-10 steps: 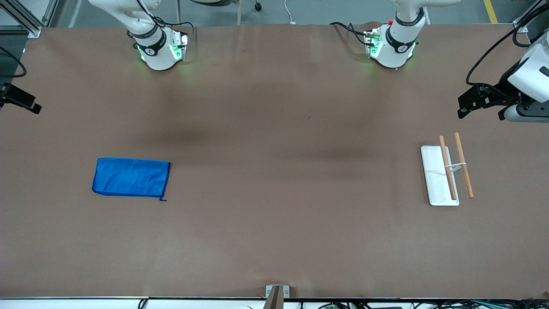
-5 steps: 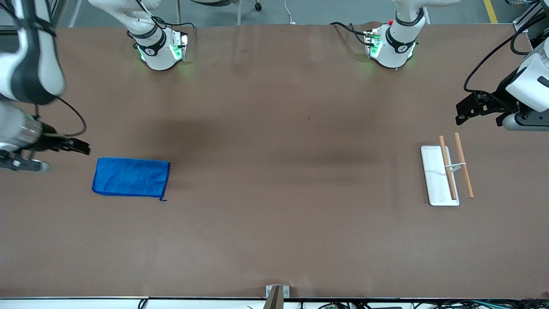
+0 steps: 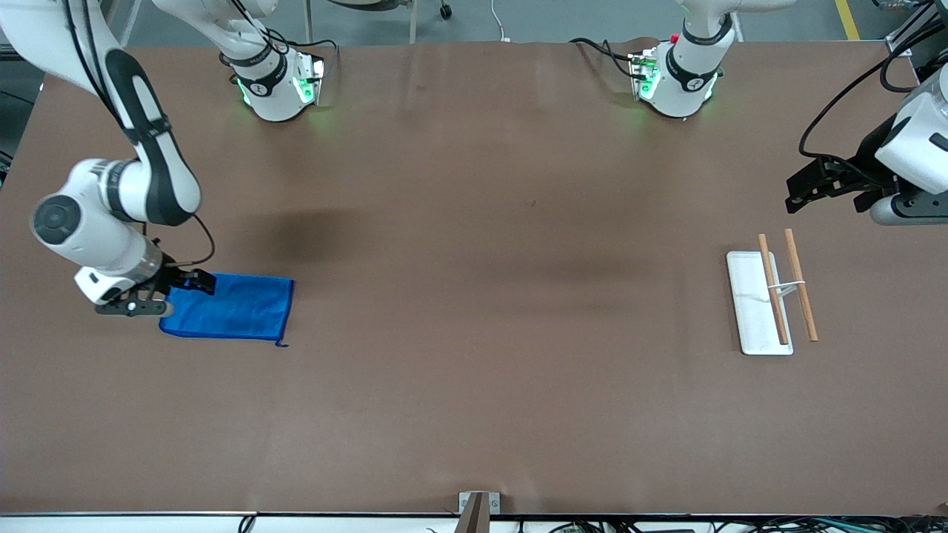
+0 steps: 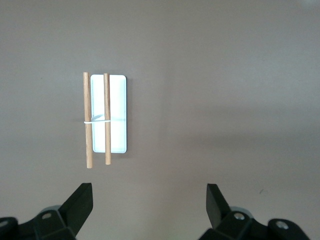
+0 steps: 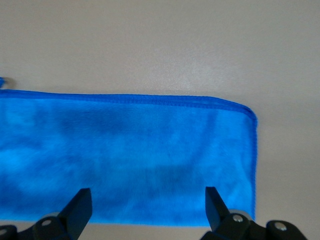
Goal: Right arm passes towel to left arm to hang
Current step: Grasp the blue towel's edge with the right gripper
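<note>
I am not ready to close my right gripper on the blue towel yet. I need to lower it first, because its fingers stop above the towel in the right wrist view.
The blue towel (image 3: 237,307) lies flat on the brown table toward the right arm's end, with its small loop (image 3: 281,343) at the corner nearest the front camera. My right gripper (image 3: 181,289) is open and empty, low over the towel's edge at the right arm's end. The right wrist view shows the towel (image 5: 125,155) between and ahead of the open fingers (image 5: 148,205). My left gripper (image 3: 803,185) is open and empty in the air near the left arm's end of the table; its wrist view shows the open fingers (image 4: 149,200).
A white tray (image 3: 748,311) carrying two wooden rods (image 3: 801,296) joined by a thin white bracket lies toward the left arm's end; it also shows in the left wrist view (image 4: 117,100). A metal bracket (image 3: 478,507) sits at the table's near edge.
My right arm has swung in from the table's end and come down over the towel's edge. The left gripper has shifted only slightly. The towel has not moved.
</note>
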### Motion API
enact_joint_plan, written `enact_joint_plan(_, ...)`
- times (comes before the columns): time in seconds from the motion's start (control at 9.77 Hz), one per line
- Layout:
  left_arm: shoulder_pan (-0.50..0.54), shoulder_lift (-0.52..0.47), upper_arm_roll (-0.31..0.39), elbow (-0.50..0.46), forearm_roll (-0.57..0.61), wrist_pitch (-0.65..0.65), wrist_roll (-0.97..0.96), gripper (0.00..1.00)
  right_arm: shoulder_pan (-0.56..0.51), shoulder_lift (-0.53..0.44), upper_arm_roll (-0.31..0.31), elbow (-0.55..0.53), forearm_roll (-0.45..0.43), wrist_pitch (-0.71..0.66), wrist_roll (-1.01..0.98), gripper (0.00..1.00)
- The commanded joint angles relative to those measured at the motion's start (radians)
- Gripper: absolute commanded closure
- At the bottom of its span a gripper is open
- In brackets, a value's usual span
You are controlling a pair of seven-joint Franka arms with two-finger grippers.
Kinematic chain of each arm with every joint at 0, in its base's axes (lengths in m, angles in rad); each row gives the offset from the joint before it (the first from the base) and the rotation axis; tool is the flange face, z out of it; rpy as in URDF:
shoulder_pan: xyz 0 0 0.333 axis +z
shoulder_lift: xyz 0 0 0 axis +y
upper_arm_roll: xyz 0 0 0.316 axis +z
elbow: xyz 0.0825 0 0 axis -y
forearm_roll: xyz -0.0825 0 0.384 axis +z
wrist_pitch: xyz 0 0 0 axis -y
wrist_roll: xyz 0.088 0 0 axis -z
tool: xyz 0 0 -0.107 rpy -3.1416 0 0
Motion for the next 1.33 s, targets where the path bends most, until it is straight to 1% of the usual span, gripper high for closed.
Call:
enact_joint_plan(0.0, 0.001, 0.005, -0.003, -0.014, -0.010, -0.016, -0.005, 0.00, -0.005, 0.080, 0.001, -0.008, -0.012, 0.127, -0.007, 0.00)
enact_joint_plan(0.1, 0.001, 0.006, -0.003, -0.014, -0.007, -0.016, -0.005, 0.00, -0.004, 0.097, 0.003, -0.008, -0.011, 0.140, -0.006, 0.00)
enact_joint_plan(0.41, -0.007, 0.019, -0.003, 0.005, 0.001, -0.013, -0.015, 0.00, -0.001, 0.124, 0.006, -0.008, -0.009, 0.142, -0.006, 0.05)
enact_joint_plan(0.51, -0.008, 0.051, -0.003, 0.032, 0.004, -0.016, -0.018, 0.00, -0.001, 0.126, 0.009, -0.009, -0.009, 0.136, -0.001, 0.13)
enact_joint_plan(0.61, -0.007, 0.071, -0.003, 0.066, 0.001, -0.016, -0.018, 0.00, -0.001, 0.126, 0.010, -0.008, -0.009, 0.134, 0.000, 0.43)
enact_joint_plan(0.72, -0.007, 0.080, -0.003, 0.078, 0.000, -0.016, -0.018, 0.00, -0.004, 0.128, 0.017, -0.006, 0.003, 0.133, 0.005, 0.76)
enact_joint_plan(0.82, -0.007, 0.082, -0.003, 0.078, -0.003, -0.016, -0.015, 0.00, -0.004, 0.132, 0.018, -0.006, 0.032, 0.133, 0.011, 0.88)
enact_joint_plan(0.92, -0.008, 0.082, -0.004, 0.075, -0.002, -0.016, -0.013, 0.00, 0.001, 0.132, 0.018, -0.006, 0.058, 0.131, 0.011, 0.93)
enact_joint_plan(1.02, -0.008, 0.083, -0.004, 0.077, 0.003, -0.016, -0.016, 0.00, -0.001, 0.132, 0.021, -0.003, 0.058, 0.126, 0.011, 0.95)
enact_joint_plan(1.23, -0.007, 0.083, -0.007, 0.077, 0.001, -0.016, 0.002, 0.00, 0.005, 0.125, 0.023, 0.012, 0.060, 0.056, 0.011, 0.95)
